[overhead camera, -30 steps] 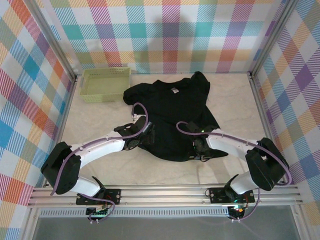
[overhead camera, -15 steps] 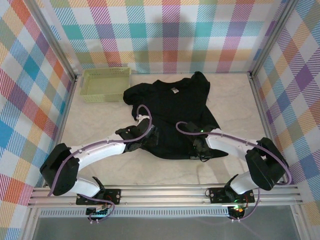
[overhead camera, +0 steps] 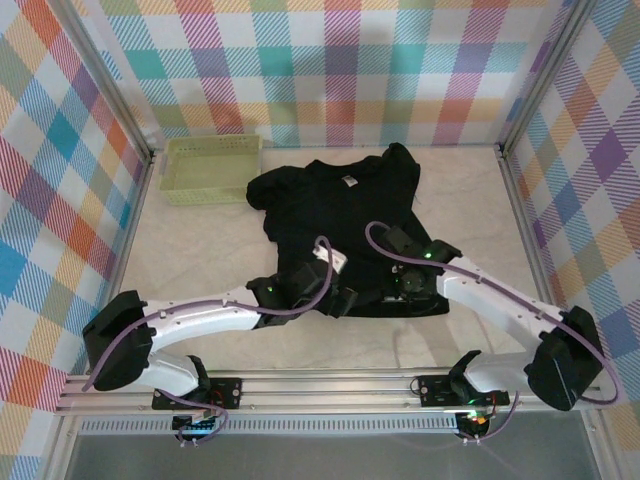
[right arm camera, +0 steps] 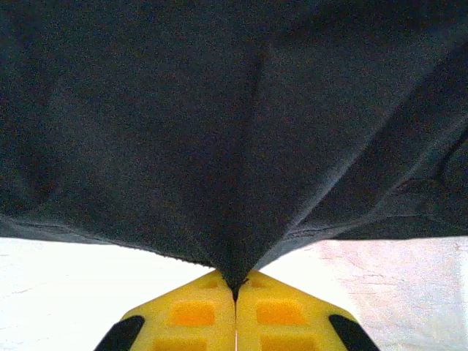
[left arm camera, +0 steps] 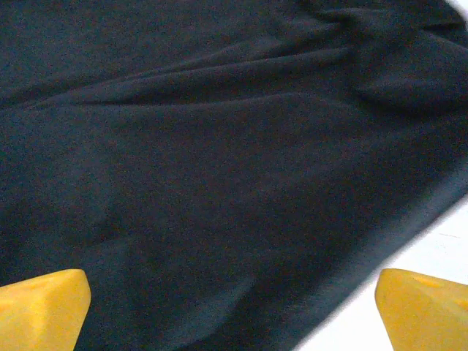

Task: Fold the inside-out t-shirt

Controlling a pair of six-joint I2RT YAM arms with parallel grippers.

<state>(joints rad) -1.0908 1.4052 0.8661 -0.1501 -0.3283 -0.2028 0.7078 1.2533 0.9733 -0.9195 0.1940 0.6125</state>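
The hem of the t-shirt has to open for my right gripper to reach inside, so my left gripper will next grab the top layer of the t-shirt's near hem (overhead camera: 352,309) (left arm camera: 316,316).
The inside-out t-shirt (overhead camera: 340,220) is black and lies spread on the pale table, its small white tag (overhead camera: 351,181) near the collar at the far side. My left gripper (overhead camera: 345,298) hovers over the shirt's near hem. In the left wrist view its yellow fingertips (left arm camera: 44,311) stand wide apart over the dark cloth (left arm camera: 219,146), so the left gripper (left arm camera: 234,314) is open. My right gripper (overhead camera: 405,285) sits at the near right part of the hem. In the right wrist view the right gripper (right arm camera: 235,287) is shut on a pinched fold of the shirt (right arm camera: 219,110).
A pale yellow-green lattice basket (overhead camera: 210,168) stands at the far left, just beside the shirt's left sleeve. Bare pale table (overhead camera: 190,250) lies left of the shirt and along the near edge. Checked walls enclose the table on three sides.
The right gripper has shut on the shirt's near hem and moved away from the base with it. The left arm has swung right along the hem and opened wider.
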